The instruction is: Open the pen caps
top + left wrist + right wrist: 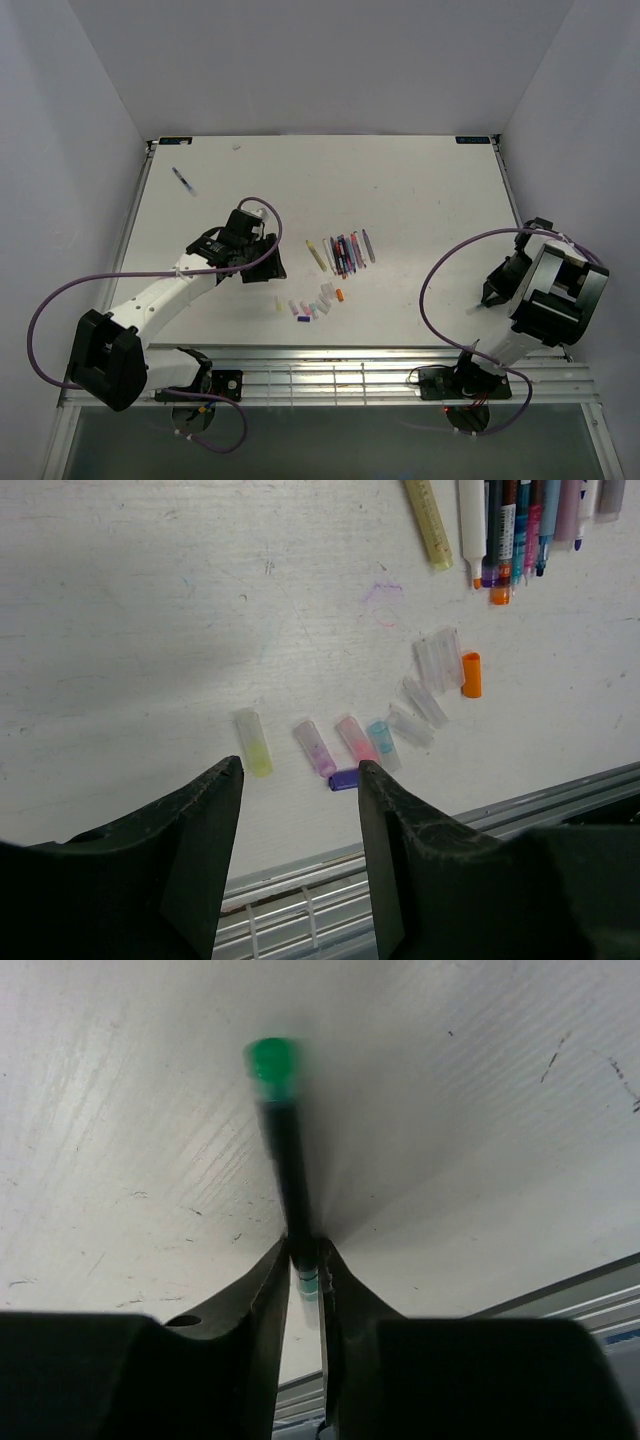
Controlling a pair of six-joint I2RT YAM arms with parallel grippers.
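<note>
My left gripper should next open the pen by grabbing the pen's clear cap end (474,309). It should leave the dark body of the pen to my right gripper.
A row of pens (342,252) lies side by side at the table's middle, also at the top right of the left wrist view (510,525). In front of them lie several loose pen caps (312,304): yellow (254,744), pink (355,738), orange (471,674), a small dark purple one (343,778) and clear ones (425,700). My left gripper (298,772) hangs open and empty just on the far side of the caps, left of the pens (270,260). At the table's right, my right gripper (305,1252) is shut on a dark-barrelled pen (286,1150) with a green end (272,1060).
A single blue pen (183,180) lies apart at the back left. A metal rail (330,375) runs along the table's near edge, close in front of the caps. White walls enclose the table on three sides. Purple cables (60,290) loop beside each arm.
</note>
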